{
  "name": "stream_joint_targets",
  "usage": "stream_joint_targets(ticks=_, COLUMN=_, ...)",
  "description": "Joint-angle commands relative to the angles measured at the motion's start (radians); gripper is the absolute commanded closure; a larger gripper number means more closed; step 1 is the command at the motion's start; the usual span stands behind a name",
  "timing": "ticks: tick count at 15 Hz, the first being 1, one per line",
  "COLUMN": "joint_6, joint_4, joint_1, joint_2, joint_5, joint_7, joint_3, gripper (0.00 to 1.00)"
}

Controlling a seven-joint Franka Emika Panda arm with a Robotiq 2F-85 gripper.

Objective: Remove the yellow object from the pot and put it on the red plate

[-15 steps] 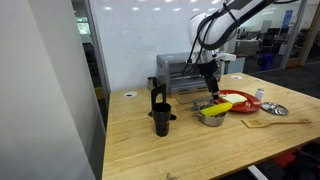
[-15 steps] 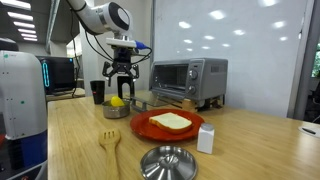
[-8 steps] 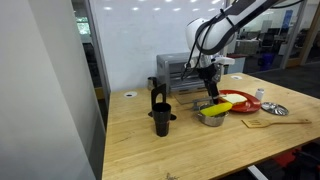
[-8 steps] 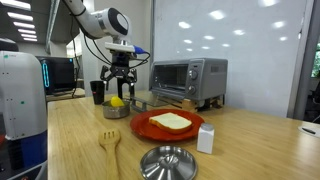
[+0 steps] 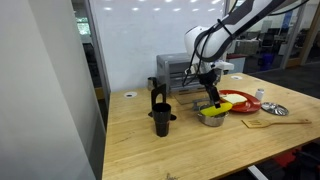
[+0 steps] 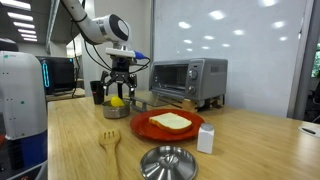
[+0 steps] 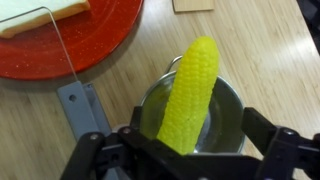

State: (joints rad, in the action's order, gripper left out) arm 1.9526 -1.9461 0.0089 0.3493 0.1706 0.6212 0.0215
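Note:
My gripper lowers before it closes: the corn cob lies between its fingers in an exterior view, but they stop above the corn cob's top (image 5: 214, 110) (image 7: 187, 106).
The yellow object (image 7: 192, 95) is a corn cob lying tilted in the small silver pot (image 7: 236, 112), with its tip over the rim. My gripper (image 7: 185, 150) is open just above the pot, one finger on each side of the cob, not closed on it. In both exterior views the gripper (image 5: 210, 92) (image 6: 118, 91) hangs low over the pot (image 5: 211, 117) (image 6: 117, 110) and the cob (image 5: 217, 107) (image 6: 116, 101). The red plate (image 7: 95, 40) (image 5: 240, 101) (image 6: 150, 128) lies beside the pot and carries a slice of toast (image 6: 172, 121).
A toaster oven (image 6: 188, 80) stands behind the pot. A wooden spatula (image 6: 110, 143), a grey metal disc (image 6: 168, 162) and a small white container (image 6: 206, 138) lie near the plate. A black cup (image 5: 160, 118) stands on the table away from the pot.
The arm has come down, bringing the open gripper from above the pot to just around the cob. The cob, pot and plate have not moved.

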Motion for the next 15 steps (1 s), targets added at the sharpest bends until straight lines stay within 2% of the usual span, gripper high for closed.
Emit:
stream_joint_targets(ticks=1, joint_6=0.002, joint_4=-0.003, joint_1=-0.011, joint_2=0.015, joint_5=0.027, joint_7=-0.01, joint_3=0.012, gripper=0.0)
stream_joint_targets(ticks=13, joint_6=0.002, joint_4=-0.026, joint_1=-0.002, joint_2=0.038, joint_5=0.045, joint_7=-0.029, joint_3=0.024, gripper=0.01)
stream_joint_targets(ticks=14, joint_6=0.002, joint_4=-0.028, joint_1=-0.002, joint_2=0.038, joint_5=0.046, joint_7=-0.03, joint_3=0.026, gripper=0.25)
stream_joint_targets(ticks=15, joint_6=0.002, joint_4=-0.031, joint_1=-0.001, joint_2=0.037, joint_5=0.048, joint_7=-0.031, joint_3=0.027, gripper=0.26)
